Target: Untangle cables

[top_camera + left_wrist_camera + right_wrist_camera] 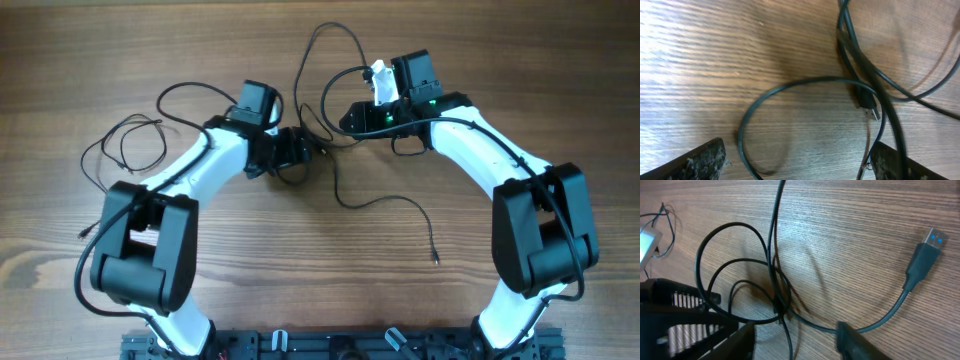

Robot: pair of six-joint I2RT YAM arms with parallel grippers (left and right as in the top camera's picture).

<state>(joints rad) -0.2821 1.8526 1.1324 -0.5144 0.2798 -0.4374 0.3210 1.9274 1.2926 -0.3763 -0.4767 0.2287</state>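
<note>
The left gripper will draw the black cable free and untangle it, so next it will take hold of the cable by its loop point(279, 175) point(745, 119) beside the knot.
Several thin black cables lie knotted point(322, 140) at the table's middle, between my two grippers. One cable loops far up point(330, 35). Another trails down right to a small plug point(435, 260). My left gripper point(297, 150) is open just left of the knot. In the left wrist view its fingers point(795, 165) straddle a cable loop point(747, 120), with a USB plug point(870, 105) ahead. My right gripper point(350, 115) is open just right of the knot. In the right wrist view a cable point(790, 340) runs between its fingers point(795, 342), below crossed loops point(775, 300) and a blue-tipped USB plug point(929, 242).
A thinner cable lies in loose loops point(125, 145) at the left, by the left arm. A white tag point(381, 82) sits on the right wrist. The table is wood point(300, 270). The arm bases stand at the front edge.
</note>
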